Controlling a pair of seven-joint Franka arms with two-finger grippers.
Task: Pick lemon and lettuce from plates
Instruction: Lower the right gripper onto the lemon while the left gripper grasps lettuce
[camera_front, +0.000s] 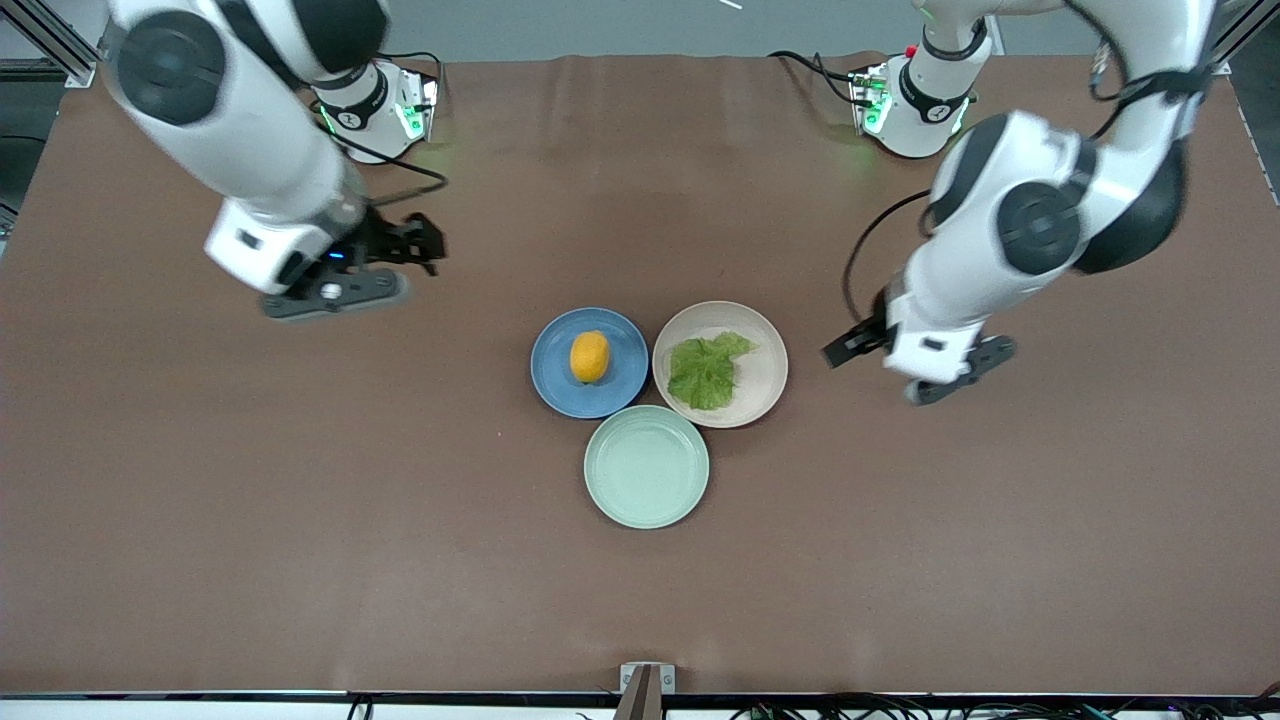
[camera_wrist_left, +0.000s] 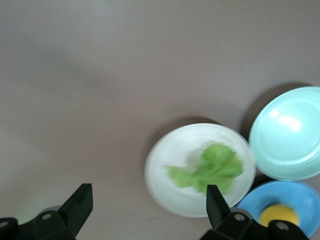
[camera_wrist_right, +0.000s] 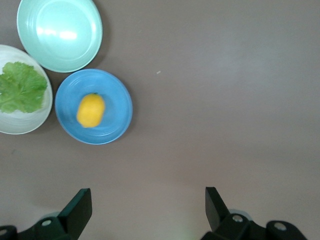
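Observation:
The robot's right gripper will next grab the lemon by its rounded middle (camera_front: 589, 356) to pick it from the blue plate (camera_front: 555, 372).
The lemon (camera_front: 590, 356) lies on the blue plate (camera_front: 555, 372) at the middle of the table. The lettuce (camera_front: 706, 370) lies flat on the beige plate (camera_front: 762, 382), which touches the blue one. My left gripper (camera_front: 905, 365) hangs open and empty over bare table beside the beige plate, toward the left arm's end. Its wrist view shows its gripper (camera_wrist_left: 147, 205), the lettuce (camera_wrist_left: 212, 167) and the lemon (camera_wrist_left: 279, 215). My right gripper (camera_front: 415, 245) hangs open and empty over bare table toward the right arm's end. Its wrist view shows its gripper (camera_wrist_right: 147, 202), the lemon (camera_wrist_right: 91, 110) and the lettuce (camera_wrist_right: 21, 87).
An empty mint-green plate (camera_front: 647, 466) sits nearer to the front camera, touching both other plates. The brown table (camera_front: 300, 500) is bare around the three plates. The arm bases stand along the table's edge farthest from the front camera.

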